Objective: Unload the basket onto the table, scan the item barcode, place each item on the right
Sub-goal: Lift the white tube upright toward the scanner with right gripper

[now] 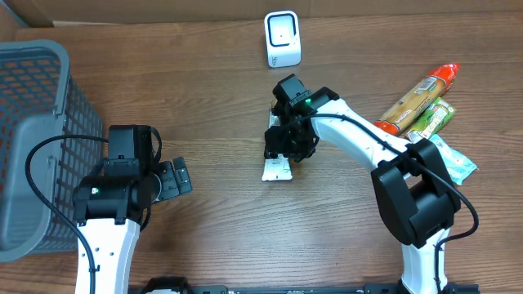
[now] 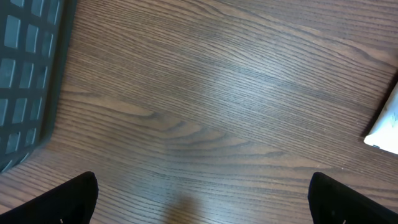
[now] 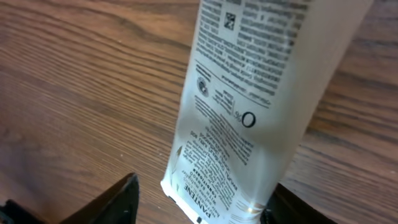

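Note:
My right gripper should next grab the white Pantene tube (image 1: 276, 168) (image 3: 249, 106) across its side edges, away from its ends. The tube's printed side then stays exposed, so the barcode can be scanned.
The item is a white Pantene tube (image 1: 276, 168) lying flat on the wooden table, printed side up. In the right wrist view the tube (image 3: 249, 106) runs between the fingers of my right gripper (image 3: 205, 186). The jaws stand open: the left finger is clear of the tube and the right finger is close against its edge. From overhead, my right gripper (image 1: 288, 143) sits over the tube's upper end. The white barcode scanner (image 1: 283, 38) stands upright at the back. My left gripper (image 1: 176, 178) rests wide open and empty over bare wood (image 2: 202, 186).
A grey mesh basket (image 1: 33, 139) fills the left side, and its wall (image 2: 25, 68) shows in the left wrist view. At the right lie an orange-capped snack pack (image 1: 418, 98), a green pack (image 1: 431, 118) and a pale blue packet (image 1: 453, 159).

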Motion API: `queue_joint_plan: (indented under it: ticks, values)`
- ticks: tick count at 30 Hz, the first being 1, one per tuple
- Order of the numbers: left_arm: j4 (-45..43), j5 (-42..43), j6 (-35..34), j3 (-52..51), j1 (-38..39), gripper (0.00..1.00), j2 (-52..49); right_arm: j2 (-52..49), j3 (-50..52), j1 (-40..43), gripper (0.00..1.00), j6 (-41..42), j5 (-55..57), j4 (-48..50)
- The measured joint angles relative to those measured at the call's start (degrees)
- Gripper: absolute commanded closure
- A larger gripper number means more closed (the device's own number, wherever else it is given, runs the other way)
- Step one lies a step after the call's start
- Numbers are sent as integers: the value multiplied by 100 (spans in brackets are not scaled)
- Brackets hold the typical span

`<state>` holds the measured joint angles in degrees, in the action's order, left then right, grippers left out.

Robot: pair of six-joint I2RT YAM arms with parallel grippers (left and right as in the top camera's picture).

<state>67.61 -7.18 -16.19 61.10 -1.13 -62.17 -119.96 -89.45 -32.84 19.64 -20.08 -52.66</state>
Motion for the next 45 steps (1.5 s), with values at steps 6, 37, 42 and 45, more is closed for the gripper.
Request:
queue_joint_plan:
  ticks: [6,37,42,45]
  values:
    - [0,0,0,0,0,0,0,0,0,227,32,-125,46,306]
    - [0,0,0,0,0,0,0,-271,70,1040,96,-960,-3139,1298]
    - [0,0,0,0,0,1,0,605,70,1185,96,-1235,-3547,1314]
    - [0,0,0,0,0,0,0,1239,70,1209,96,-1399,-3683,1314]
